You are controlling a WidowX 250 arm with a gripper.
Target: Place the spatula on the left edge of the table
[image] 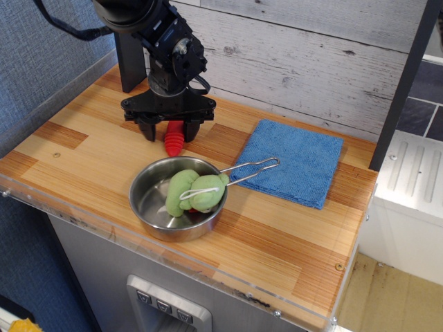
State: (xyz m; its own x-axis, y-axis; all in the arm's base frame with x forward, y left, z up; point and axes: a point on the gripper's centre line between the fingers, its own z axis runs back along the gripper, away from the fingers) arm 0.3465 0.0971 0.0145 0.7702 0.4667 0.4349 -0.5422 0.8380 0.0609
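Observation:
The gripper will next pick the spoon up by its red handle (pixel 174 132), and then it can set the spoon at the table's edge by the blue wall (pixel 48 127).
The spoon (pixel 174 143) lies on the table (pixel 76 149) behind the steel pan. Only its red ribbed handle shows, pointing toward the front; its metal head is hidden under my gripper. My gripper (pixel 169 131) is low over the table with its black fingers (pixel 147 130) on either side of the handle's upper part. The jaws stand apart, wider than the handle, and I see no contact with it. The table's left edge lies well to the left of the gripper.
A steel pan (pixel 147 202) holding a green plush toy (pixel 196 191) sits just in front of the spoon, its wire handle (pixel 252 168) reaching onto a blue cloth (pixel 294 160) at the right. A black post (pixel 130 62) stands at the back left.

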